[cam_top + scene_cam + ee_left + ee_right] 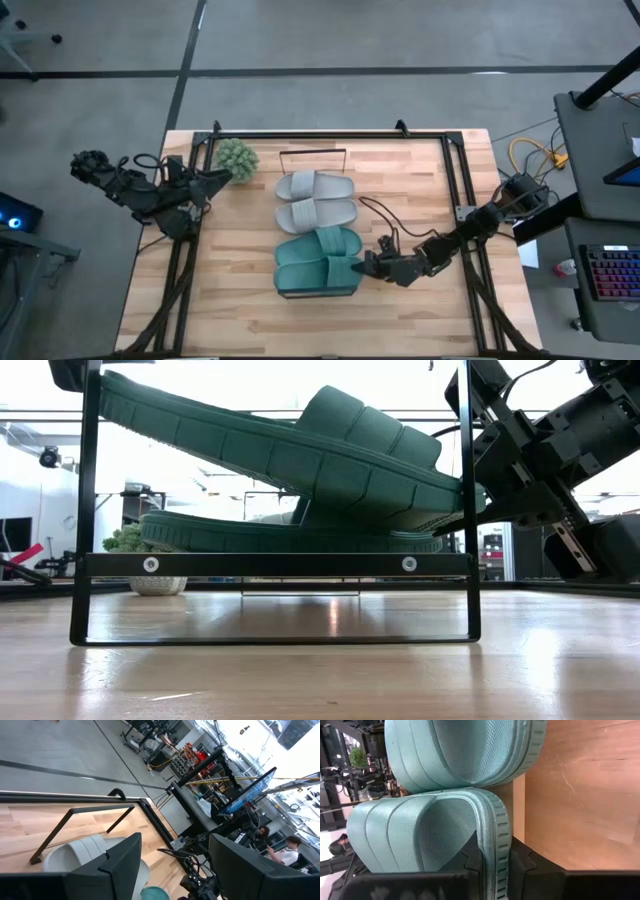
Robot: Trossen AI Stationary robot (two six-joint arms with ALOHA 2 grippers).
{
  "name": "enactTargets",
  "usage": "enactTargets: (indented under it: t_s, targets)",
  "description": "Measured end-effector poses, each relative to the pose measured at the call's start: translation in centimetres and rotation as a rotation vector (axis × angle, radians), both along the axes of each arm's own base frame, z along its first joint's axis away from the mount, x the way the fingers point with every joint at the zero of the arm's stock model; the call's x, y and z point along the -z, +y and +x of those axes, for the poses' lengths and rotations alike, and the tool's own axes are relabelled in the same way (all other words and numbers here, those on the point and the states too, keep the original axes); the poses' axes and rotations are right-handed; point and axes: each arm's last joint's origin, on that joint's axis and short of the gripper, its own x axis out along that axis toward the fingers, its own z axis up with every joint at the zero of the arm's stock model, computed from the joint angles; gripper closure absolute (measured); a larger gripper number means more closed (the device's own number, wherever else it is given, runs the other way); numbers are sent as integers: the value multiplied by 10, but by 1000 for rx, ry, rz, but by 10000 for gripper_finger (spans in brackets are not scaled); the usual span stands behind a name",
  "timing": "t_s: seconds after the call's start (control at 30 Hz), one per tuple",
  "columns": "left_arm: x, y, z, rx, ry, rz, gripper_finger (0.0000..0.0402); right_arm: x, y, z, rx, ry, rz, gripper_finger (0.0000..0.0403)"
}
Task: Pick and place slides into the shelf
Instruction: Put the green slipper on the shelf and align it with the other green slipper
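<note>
The held teal slide rests over the near end of the shelf in the high view, so it is time for my right gripper to let go.
The shelf runs from the table's far side toward its near side, and its near end frame fills the low view. Two light grey slides lie on its far part. One teal slide lies flat on the near part. The nearest teal slide is tilted, with my right gripper shut on its right end. At the table's left edge my left gripper hangs open, holding nothing; its wrist view looks past it at a grey slide. My right gripper pinches the sole's edge at the slide's right end, just beside the strap, one finger on each face of the sole. The fingers come from the table's right, slanting down. The slide is tilted: its left end is raised high, its held end low.
A small potted plant stands at the far left, close to my left gripper. Black frame bars run along the table's left and right sides. Bare wood lies between the shelf and the right bars.
</note>
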Motion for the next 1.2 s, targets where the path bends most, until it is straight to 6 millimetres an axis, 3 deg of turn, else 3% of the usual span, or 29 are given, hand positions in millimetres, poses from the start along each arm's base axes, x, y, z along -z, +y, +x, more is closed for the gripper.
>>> enactTargets:
  t_s: [0.3, 0.9, 1.2]
  targets:
    - [3, -5, 7, 17, 31, 11, 182, -1, 0, 1, -12, -16, -29, 360]
    - [4, -8, 10, 107, 47, -14, 182, -4, -1, 2, -9, -49, -55, 212]
    - [7, -12, 15, 130, 68, -13, 182, -9, -1, 1, -12, -60, -51, 182]
